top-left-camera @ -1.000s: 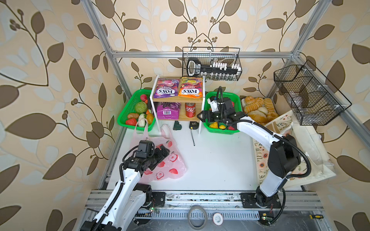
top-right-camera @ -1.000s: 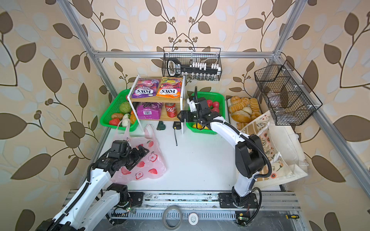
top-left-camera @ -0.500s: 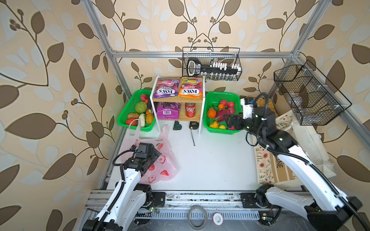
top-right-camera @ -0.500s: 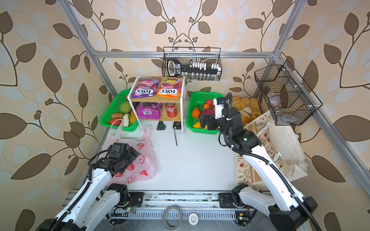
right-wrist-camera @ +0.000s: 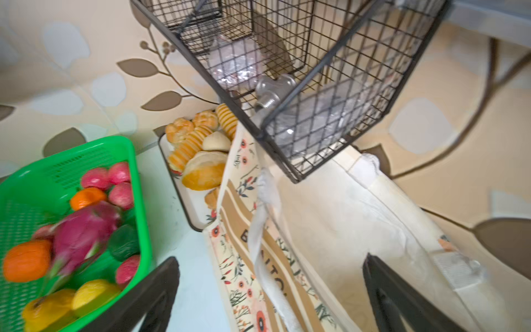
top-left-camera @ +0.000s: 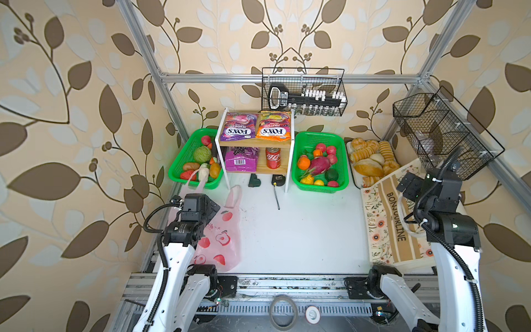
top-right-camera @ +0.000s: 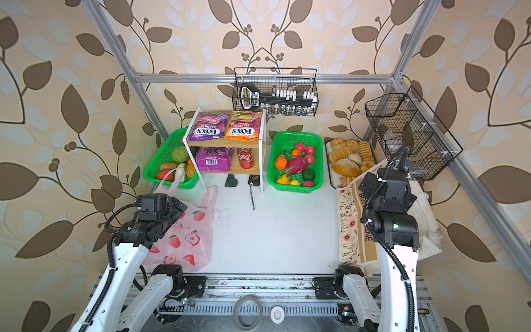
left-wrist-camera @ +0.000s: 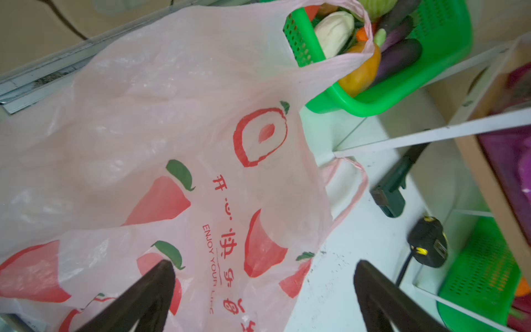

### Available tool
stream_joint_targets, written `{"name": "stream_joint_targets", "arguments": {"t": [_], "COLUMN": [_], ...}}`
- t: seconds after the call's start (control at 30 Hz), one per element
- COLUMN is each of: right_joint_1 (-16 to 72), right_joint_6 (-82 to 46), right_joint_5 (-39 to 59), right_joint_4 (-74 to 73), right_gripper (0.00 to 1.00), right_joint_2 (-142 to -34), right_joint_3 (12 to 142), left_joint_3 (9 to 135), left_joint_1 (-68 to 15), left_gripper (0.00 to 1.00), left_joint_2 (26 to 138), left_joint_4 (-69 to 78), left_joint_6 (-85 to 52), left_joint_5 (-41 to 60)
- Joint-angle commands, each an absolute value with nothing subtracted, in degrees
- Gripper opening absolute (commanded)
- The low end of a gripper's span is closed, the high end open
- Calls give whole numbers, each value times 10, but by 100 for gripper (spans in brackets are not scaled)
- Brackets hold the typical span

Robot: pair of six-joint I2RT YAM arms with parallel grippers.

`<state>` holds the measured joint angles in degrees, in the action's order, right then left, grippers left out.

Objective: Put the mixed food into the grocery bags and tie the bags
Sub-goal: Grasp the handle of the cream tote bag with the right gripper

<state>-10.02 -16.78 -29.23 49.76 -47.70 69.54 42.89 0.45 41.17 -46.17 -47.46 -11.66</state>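
The robot's right gripper should next grab the cream tote [top-left-camera: 385, 230] by the rim of its printed panel beside its handle, so that the tote can be pulled toward the middle of the table.
The pink plastic bag [top-left-camera: 222, 240] [left-wrist-camera: 172, 129] lies flat at the front left, one loop handle draped over the left green basket. My left gripper [top-left-camera: 213, 208] [left-wrist-camera: 264, 263] hovers over it, open and empty. The cream tote [top-left-camera: 385, 230] [right-wrist-camera: 344, 215] lies at the right, and my right gripper [top-left-camera: 411, 184] [right-wrist-camera: 271, 258] hangs open above its mouth. On the shelf are the orange FOX'S packet [top-left-camera: 273, 126], the magenta packet [top-left-camera: 240, 159] and the cola can [top-left-camera: 272, 158]. The dragon fruit [top-left-camera: 319, 165] [right-wrist-camera: 83, 230], orange [top-left-camera: 303, 163] and yellow fruit [top-left-camera: 307, 179] lie in the right green basket [top-left-camera: 343, 161].
The left green basket [top-left-camera: 184, 149] holds vegetables. A purple FOX'S packet [top-left-camera: 240, 128] lies on the shelf top. A bread tray [top-left-camera: 370, 161] stands behind the tote. Wire baskets [top-left-camera: 304, 92] [top-left-camera: 442, 135] hang on the frame. A tape measure [top-left-camera: 277, 179] lies before the shelf.
My right arm has swung back from the fruit basket to over the tote at the right. The left arm moved up and to the left, and the pink bag shifted left. Both grippers stayed open.
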Motion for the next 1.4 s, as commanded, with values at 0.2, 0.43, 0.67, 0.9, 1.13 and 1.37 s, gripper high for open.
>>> {"name": "stream_joint_targets", "arguments": {"t": [0.2,0.43,0.67,0.9,1.13,1.37], "right_joint_1": [-154,-189,-90,96,341,528], "right_joint_6": [-152,-184,-212,-281,-386,-461], "right_joint_5": [-409,-260,-191,-209,-225,-314], "right_joint_4": [467,476,479,544,595,601], "right_gripper": [100,85,14,0,0,0], "right_joint_2": [-473,-481,-400,-419,-443,-524], "right_joint_3": [632,585,536,592,642,700], "left_joint_3": [488,493,505,523,546,554], "left_joint_1": [6,5,5,4,0,-6], "left_gripper": [99,99,99,99,99,99], "left_joint_2": [391,395,398,398,397,405], "left_joint_4": [-514,-501,-503,-510,-516,-479], "left_joint_6": [-401,-396,-398,-401,-398,-380], "left_joint_5": [-80,-53,-50,-36,-24,59]}}
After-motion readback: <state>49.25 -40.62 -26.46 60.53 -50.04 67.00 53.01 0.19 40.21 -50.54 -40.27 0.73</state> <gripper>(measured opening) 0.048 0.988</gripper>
